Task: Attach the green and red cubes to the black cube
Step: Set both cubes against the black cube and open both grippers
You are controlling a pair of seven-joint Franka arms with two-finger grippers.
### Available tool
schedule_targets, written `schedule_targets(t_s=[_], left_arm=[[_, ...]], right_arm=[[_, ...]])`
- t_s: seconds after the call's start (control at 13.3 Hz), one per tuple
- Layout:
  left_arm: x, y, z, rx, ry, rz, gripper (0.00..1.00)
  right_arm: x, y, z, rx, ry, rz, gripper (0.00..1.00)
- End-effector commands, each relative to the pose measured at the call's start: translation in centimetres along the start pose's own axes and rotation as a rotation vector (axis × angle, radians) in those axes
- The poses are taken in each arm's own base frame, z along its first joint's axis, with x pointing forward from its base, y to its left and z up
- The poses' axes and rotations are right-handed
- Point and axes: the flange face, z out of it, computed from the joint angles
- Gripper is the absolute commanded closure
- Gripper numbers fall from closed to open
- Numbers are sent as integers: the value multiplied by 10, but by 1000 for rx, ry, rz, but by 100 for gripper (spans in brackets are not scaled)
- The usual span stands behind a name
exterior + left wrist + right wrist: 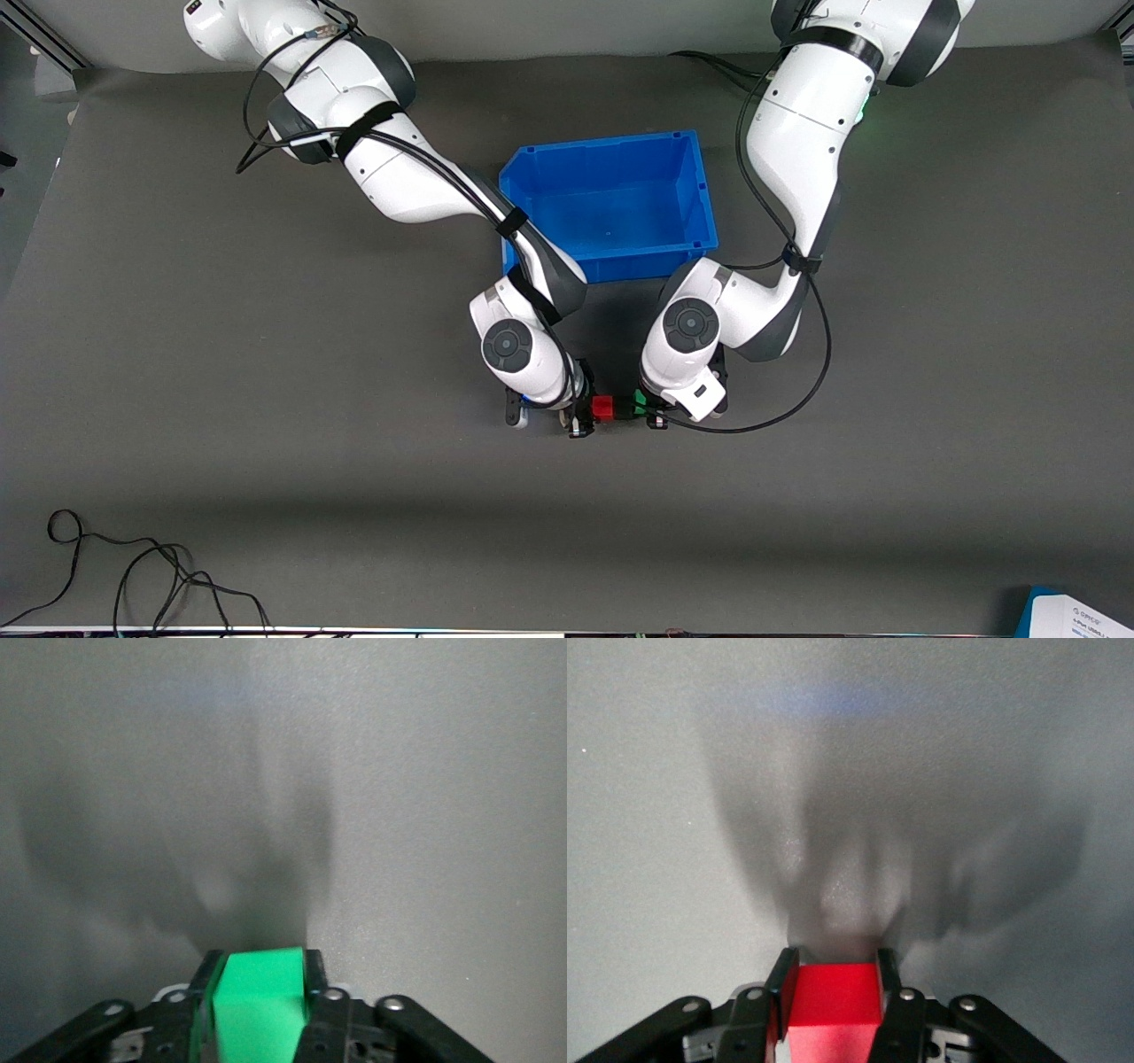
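My right gripper should open now, because the red cube (pixel 603 408) sits low on the tabletop against the black cube and the red cube would stand there.
My right gripper (pixel 599 410) is shut on the red cube (pixel 603 408), and the right wrist view shows its fingers (pixel 782 979) clamped on the cube's two sides (pixel 833 1001). My left gripper (pixel 647 406) is shut on the green cube (pixel 640 400), which sits between its fingers (pixel 315 979) in the left wrist view (pixel 261 1005). Both hands meet low over the mat, nearer the front camera than the bin. The black cube shows as a small dark block between the red and green cubes. Both wrist views show the grippers' black fingers.
A blue bin (pixel 602 146) stands open, farther from the front camera than the cubes. Loose black cables (pixel 133 576) lie near the front edge at the right arm's end. A white and blue box (pixel 1076 616) sits at the front corner at the left arm's end.
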Motion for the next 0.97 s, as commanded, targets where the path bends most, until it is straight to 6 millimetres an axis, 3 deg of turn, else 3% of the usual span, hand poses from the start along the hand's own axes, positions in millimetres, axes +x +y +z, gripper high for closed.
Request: schedule_targets(t_s=[0.0,0.07,0.15,0.22,0.45,0.53,0.6,0.9], left_arm=[[-5,5,-6,-21,21,7,0],[-1,8,-11,-21,26,2,0],[4,10,-15,-13,34,-2,0],[12,13,-24,7,55,-5,0],[45,29,-61,30,116,11,0],[55,34,-77,34,119,27,0],[78,45,-96,32,119,25,0],[154,59,-173,103,128,121,0]], right_arm=[[-5,0,-1,17,1,1,83],[-5,0,-1,16,2,1,56],[-5,0,-1,16,2,1,17],[-3,-2,-2,16,4,2,1],[-7,-8,-33,-4,20,-57,0],[-12,-7,-53,-34,34,-135,0],[-16,-12,-83,-39,39,-220,0],[32,-23,-147,-94,129,-457,0]])
